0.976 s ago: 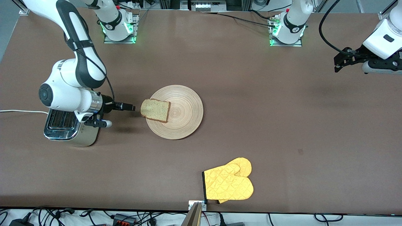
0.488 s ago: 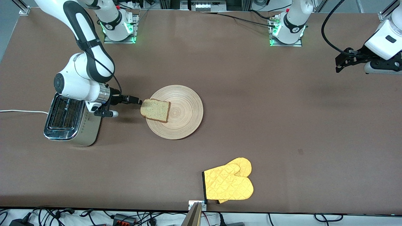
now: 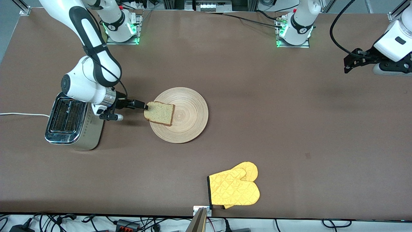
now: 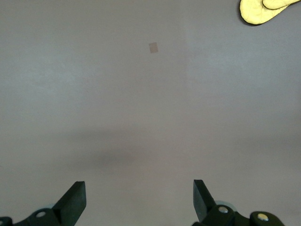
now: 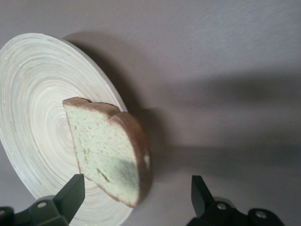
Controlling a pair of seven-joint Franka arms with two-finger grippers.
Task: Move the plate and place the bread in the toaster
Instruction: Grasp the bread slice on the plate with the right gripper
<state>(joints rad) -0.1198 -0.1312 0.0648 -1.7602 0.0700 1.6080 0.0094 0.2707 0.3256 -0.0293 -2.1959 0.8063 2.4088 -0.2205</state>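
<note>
My right gripper grips the bread by its overhanging crust end (image 3: 148, 113) next, which leaves the bread's other end free to enter the toaster (image 3: 69, 120).
The light-wood plate (image 3: 190, 112) lies mid-table. The bread (image 3: 159, 113) lies on it, its crust end overhanging the rim toward the toaster (image 3: 69, 120), which stands at the right arm's end of the table. My right gripper (image 3: 144, 105) is low between toaster and plate, open, its tips at the bread's overhanging end. In the right wrist view the bread (image 5: 110, 150) reaches between the open fingers of the gripper (image 5: 138, 190), with the plate (image 5: 33, 94) under it. My left gripper (image 3: 349, 61) waits open and empty in the air at the left arm's end, and also shows in its wrist view (image 4: 138, 197).
A yellow oven mitt (image 3: 235, 188) lies near the table's front edge, nearer the camera than the plate, and shows in the left wrist view (image 4: 263, 10). The toaster's white cord (image 3: 19, 114) runs off the table's end. The arms' bases stand along the top edge.
My right gripper has moved from beside the toaster toward the plate, and its tips now reach the bread's overhanging end. Bread, plate and left arm have hardly moved.
</note>
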